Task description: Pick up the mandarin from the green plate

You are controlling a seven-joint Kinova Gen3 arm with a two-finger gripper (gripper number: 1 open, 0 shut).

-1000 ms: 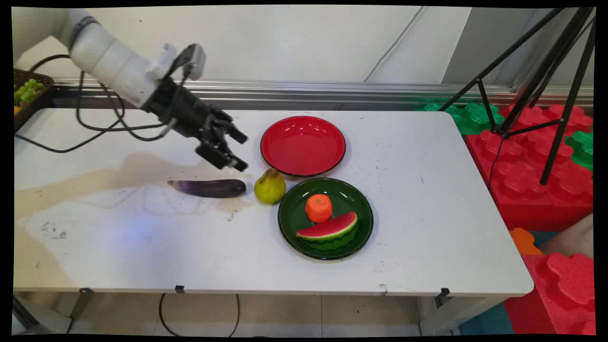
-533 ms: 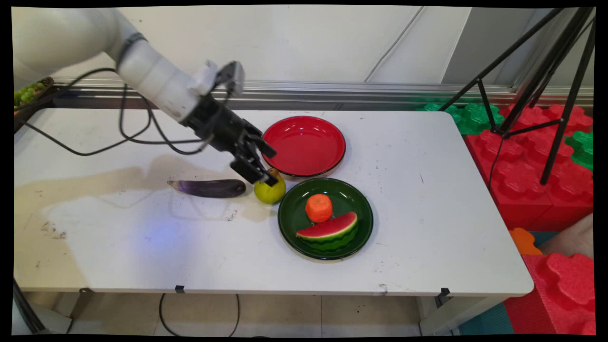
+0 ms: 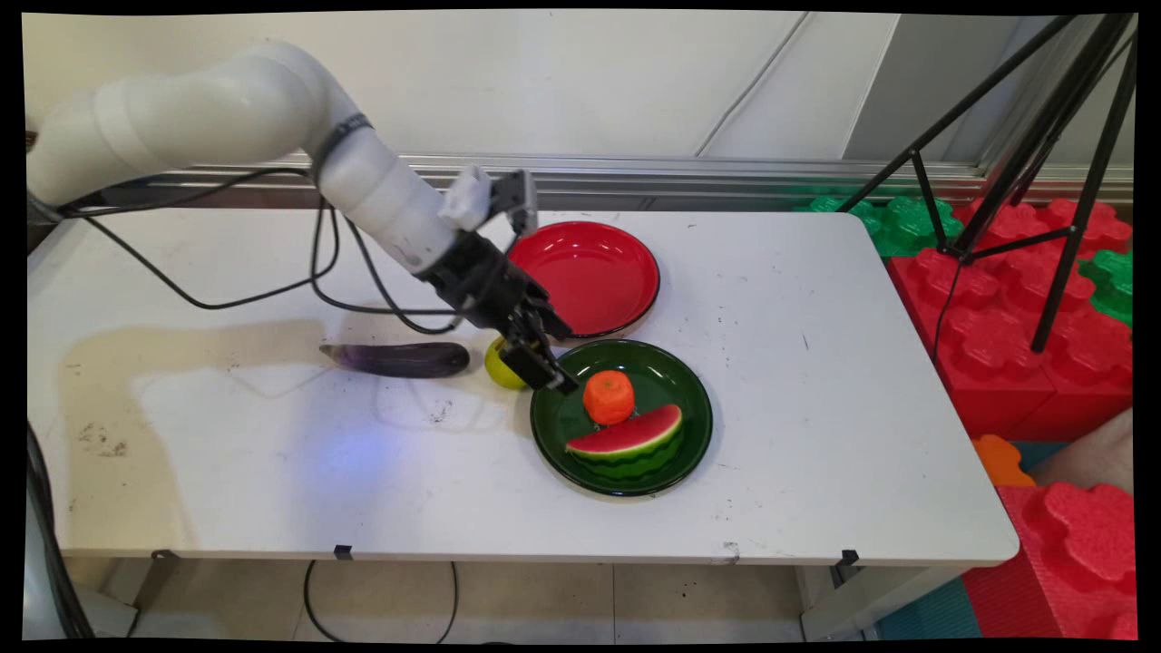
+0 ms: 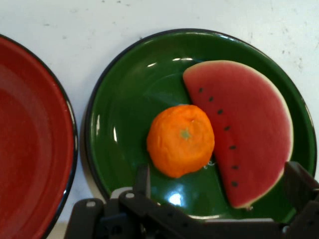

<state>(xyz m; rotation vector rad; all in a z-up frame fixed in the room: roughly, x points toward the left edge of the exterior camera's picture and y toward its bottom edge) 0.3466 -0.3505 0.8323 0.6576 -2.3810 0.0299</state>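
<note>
My gripper grabs the orange (image 3: 609,396) by its round sides next. Then it lifts the orange up off the green plate.
My gripper (image 3: 566,361) (image 4: 219,181) hangs open over the left rim of the green plate (image 3: 676,367) (image 4: 124,99), pointing at its contents. On that plate lie an orange (image 3: 609,396) (image 4: 180,140) and, beside it, a watermelon slice (image 3: 628,443) (image 4: 244,129). The orange is the nearest thing, just ahead of the fingertips, with a gap still showing. Nothing is between the fingers. A yellow-green pear (image 3: 496,365) stands left of the plate, half hidden behind the hand.
An empty red plate (image 3: 580,277) (image 4: 30,139) sits just behind the green one. A purple eggplant (image 3: 399,359) lies left of the pear. Black cables (image 3: 272,290) hang over the table's left part. A tripod (image 3: 1043,181) and foam blocks (image 3: 1043,363) stand off the right edge.
The arm has swung right and down, from above the eggplant, past the pear, to the green plate's left rim. The gripper stayed open. No fruit has moved.
</note>
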